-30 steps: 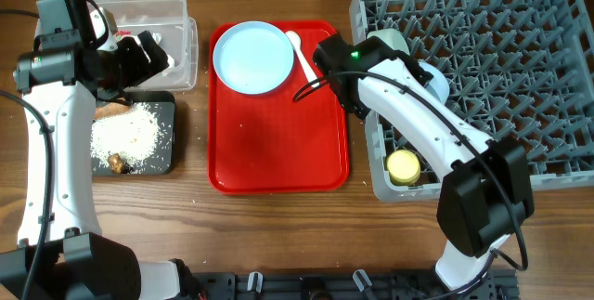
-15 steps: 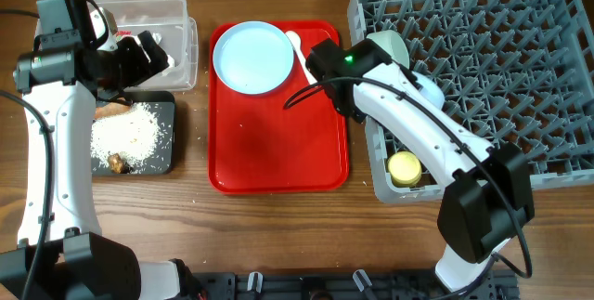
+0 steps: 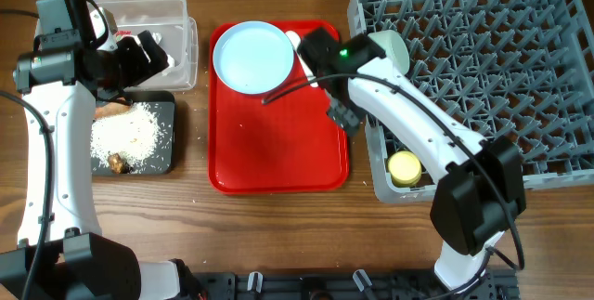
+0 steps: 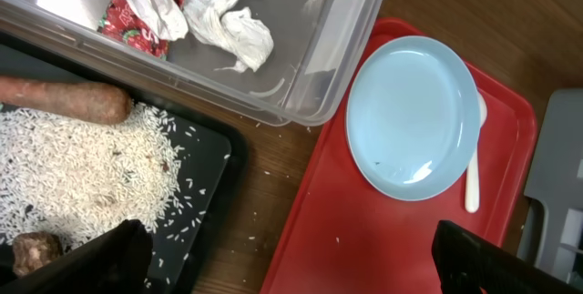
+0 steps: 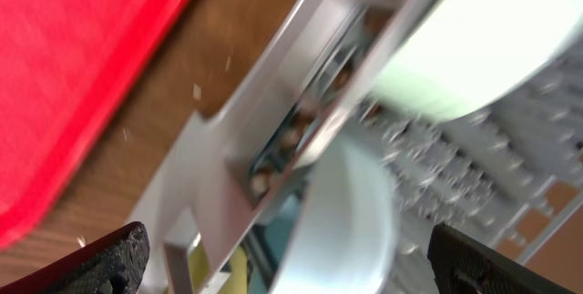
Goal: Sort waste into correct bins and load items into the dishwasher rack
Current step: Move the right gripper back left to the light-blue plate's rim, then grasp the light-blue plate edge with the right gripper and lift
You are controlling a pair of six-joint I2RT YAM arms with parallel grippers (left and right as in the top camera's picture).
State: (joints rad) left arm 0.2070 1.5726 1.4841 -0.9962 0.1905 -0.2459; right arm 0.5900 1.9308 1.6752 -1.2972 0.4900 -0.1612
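The pale blue plate needs to stand on its edge in the rack (image 3: 520,58), so the robot's right gripper should next grab the plate by its rim on the side facing the dishwasher rack.
My right gripper (image 3: 344,114) (image 5: 291,262) hangs open and empty over the left edge of the grey dishwasher rack (image 3: 520,58). Below it in the rack stand a pale blue bowl (image 5: 351,212), a pale green bowl (image 3: 394,47) (image 5: 474,39) and a yellow cup (image 3: 404,167). The pale blue plate (image 3: 251,56) (image 4: 414,116) and white spoon (image 4: 474,162) lie on the red tray (image 3: 278,142). My left gripper (image 3: 144,54) (image 4: 296,267) is open above the clear tub (image 4: 337,30), which holds a red wrapper (image 4: 137,25) and white paper (image 4: 232,30).
The black tray (image 3: 167,151) (image 4: 209,162) holds rice (image 3: 125,133), a carrot-like stick (image 4: 59,101) and a brown lump (image 3: 116,163). A few rice grains lie on the wood between the black tray and the red tray. My right arm crosses the red tray's right corner.
My right gripper has opened, and its arm has swung left over the red tray's right edge. The left arm has not moved.
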